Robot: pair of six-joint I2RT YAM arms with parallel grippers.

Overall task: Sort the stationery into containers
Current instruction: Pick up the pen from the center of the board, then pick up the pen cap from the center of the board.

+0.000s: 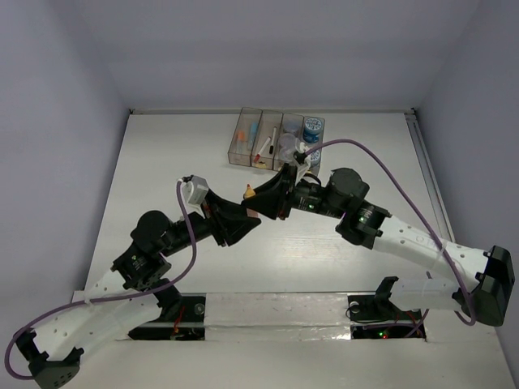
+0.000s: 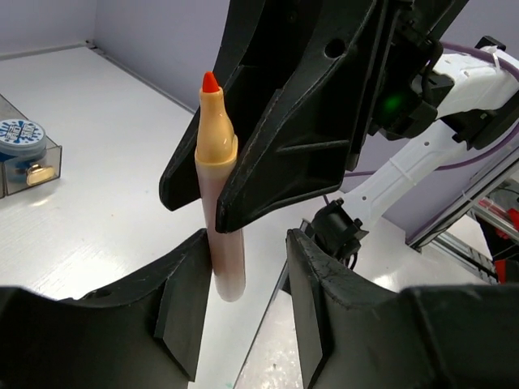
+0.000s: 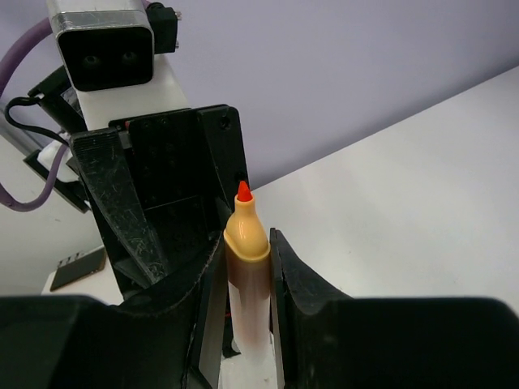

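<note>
My left gripper should close on the marker now, because the marker's lower end is level between my fingertips in the left wrist view.
An orange marker (image 1: 250,193) with a red tip stands upright in mid-air over the middle of the table. My right gripper (image 3: 246,243) is shut on the marker (image 3: 247,267) just below its orange collar. My left gripper (image 2: 247,251) is open around the marker's lower end (image 2: 223,267); its left finger is against the marker and a gap shows on the right side. The two grippers meet tip to tip in the top view, left gripper (image 1: 243,217), right gripper (image 1: 263,198). The containers (image 1: 243,154), a row of translucent bins, stand at the far centre.
The bins hold a pen, small items and round blue-patterned jars (image 1: 313,126). One bin end with a jar (image 2: 16,136) shows at the left of the left wrist view. A purple cable (image 1: 389,162) loops over the right arm.
</note>
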